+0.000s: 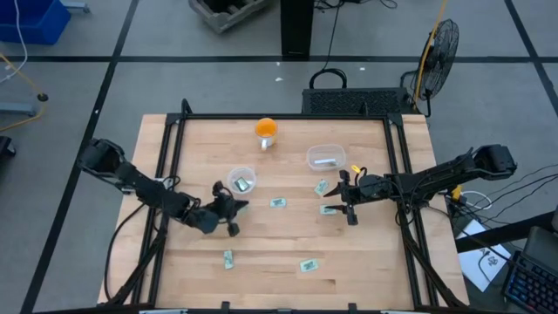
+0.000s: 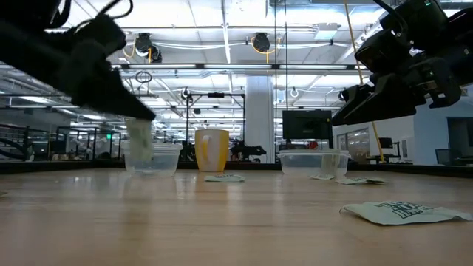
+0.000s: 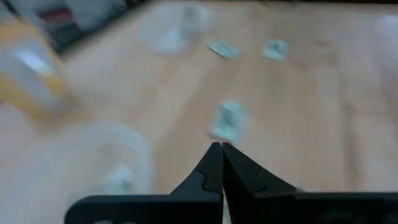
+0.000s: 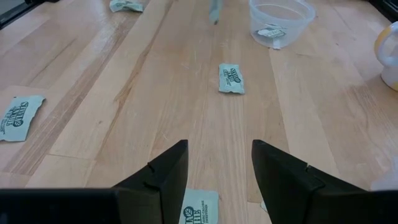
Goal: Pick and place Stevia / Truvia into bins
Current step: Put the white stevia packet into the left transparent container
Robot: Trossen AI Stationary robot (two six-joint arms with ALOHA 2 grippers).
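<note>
The green-and-white sachet should go about 10 cm across next, over the round clear cup, before my left gripper releases it, as my fingers are short of the round clear cup [image 1: 241, 181] [image 3: 102, 158] on the near side.
My left gripper [image 1: 232, 208] is shut on a green-and-white Stevia sachet [image 2: 138, 140], just near-side of the round clear cup [image 1: 241, 181], which holds one sachet. My right gripper [image 1: 343, 199] hovers open, well above the table, over a sachet [image 4: 199, 208] lying flat below its fingers. The rounded-rectangular bin [image 1: 325, 157] also holds a sachet. More sachets lie flat on the table: one between the grippers [image 1: 278, 202], one by the right gripper [image 1: 321, 187], two near the front edge [image 1: 227, 259] [image 1: 307, 265]. My left gripper pinches the sachet by its top edge [image 2: 140, 122] between the two shut fingers, which slant down from the table's left. The sachet hangs below the fingertips, clear of the table, in front of the round cup [image 2: 151, 159].
A white-and-yellow mug [image 1: 266, 131] stands toward the far edge, between the round cup and the bin. A black frame runs along the table's edges [image 1: 170, 166]. Bare wood lies in the middle and near part of the table.
</note>
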